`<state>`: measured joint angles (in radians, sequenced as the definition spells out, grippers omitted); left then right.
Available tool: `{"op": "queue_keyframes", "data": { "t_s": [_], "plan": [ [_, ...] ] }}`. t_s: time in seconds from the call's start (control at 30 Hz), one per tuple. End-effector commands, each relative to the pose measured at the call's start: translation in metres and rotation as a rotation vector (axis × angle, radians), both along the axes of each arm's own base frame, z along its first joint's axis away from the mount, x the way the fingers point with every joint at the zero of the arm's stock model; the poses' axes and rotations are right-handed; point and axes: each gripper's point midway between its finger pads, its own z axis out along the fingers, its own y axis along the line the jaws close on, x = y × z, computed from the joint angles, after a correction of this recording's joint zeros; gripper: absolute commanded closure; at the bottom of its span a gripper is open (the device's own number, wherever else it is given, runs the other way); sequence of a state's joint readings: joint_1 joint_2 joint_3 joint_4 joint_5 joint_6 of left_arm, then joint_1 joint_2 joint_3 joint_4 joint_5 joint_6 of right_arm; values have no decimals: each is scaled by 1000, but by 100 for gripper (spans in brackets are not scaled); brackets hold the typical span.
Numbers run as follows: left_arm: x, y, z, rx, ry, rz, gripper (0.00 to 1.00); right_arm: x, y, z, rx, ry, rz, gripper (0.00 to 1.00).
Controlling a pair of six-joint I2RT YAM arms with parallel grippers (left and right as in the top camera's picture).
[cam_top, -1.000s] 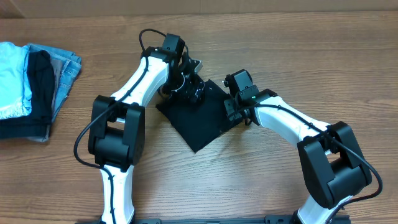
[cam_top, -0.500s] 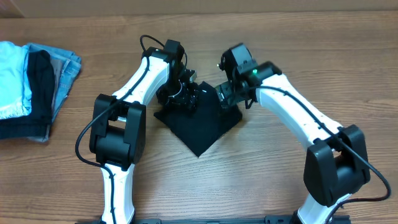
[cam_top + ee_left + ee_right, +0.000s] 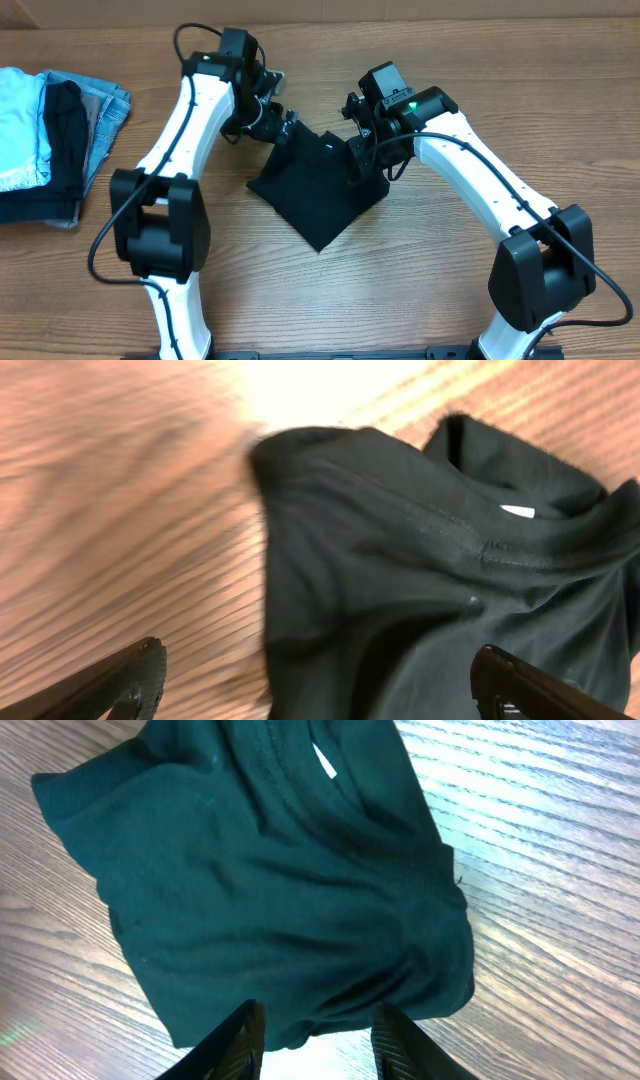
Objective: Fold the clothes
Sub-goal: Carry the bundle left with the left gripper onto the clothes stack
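My left gripper grabs the black garment by its folded layers near the tagged far edge [image 3: 304,142] [image 3: 395,503] next, to stack the garment.
The black garment [image 3: 318,190] lies in a folded, diamond-shaped bundle on the wooden table, its small white tag [image 3: 327,141] near the far edge. In the overhead view my left gripper [image 3: 277,124] hovers at the garment's far left corner. In the left wrist view the jaws [image 3: 315,675] are wide open with the garment [image 3: 420,590] and tag [image 3: 517,512] just ahead. My right gripper [image 3: 361,160] is at the garment's right edge. In the right wrist view its jaws [image 3: 318,1035] are open, with the rumpled edge of the garment [image 3: 270,890] just in front of the fingertips.
A stack of folded clothes sits at the table's left edge: a light-blue piece [image 3: 20,120], a black piece [image 3: 65,135] and a grey-blue denim piece [image 3: 108,120]. Bare wood [image 3: 330,300] lies in front of the garment.
My left gripper has lifted off the garment and drawn back to the far left. My right gripper moved toward the far side, then settled at the right edge. The garment shifted slightly.
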<state>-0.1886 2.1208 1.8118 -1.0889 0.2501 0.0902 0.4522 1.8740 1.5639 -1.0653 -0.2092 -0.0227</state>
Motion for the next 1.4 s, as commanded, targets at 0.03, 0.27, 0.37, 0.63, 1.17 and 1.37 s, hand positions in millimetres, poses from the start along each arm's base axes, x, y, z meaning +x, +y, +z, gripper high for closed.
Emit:
{"op": "queue_keyframes", "data": {
  "t_s": [0.03, 0.27, 0.37, 0.63, 1.17, 1.37],
  "plan": [
    [-14, -29, -35, -132, 92, -150, 0, 0, 6, -13, 21, 43, 8, 61],
    [-31, -19, -97, -68, 254, -122, 0, -2, 13, -71, 0, 167, 13, 61],
    [-37, -18, -102, -55, 280, -123, 0, -1, 13, -78, -4, 174, 12, 61],
    [-70, -52, -120, -82, 402, -188, 27, 1, 14, -78, -1, 167, 13, 61],
    [-9, 81, 48, 502, -119, 225, 96, 24, -37, 58, -14, -111, -99, 62],
    [-28, 165, 176, 741, -411, 391, 96, 19, -62, 56, -39, -58, -149, 62]
  ]
}}
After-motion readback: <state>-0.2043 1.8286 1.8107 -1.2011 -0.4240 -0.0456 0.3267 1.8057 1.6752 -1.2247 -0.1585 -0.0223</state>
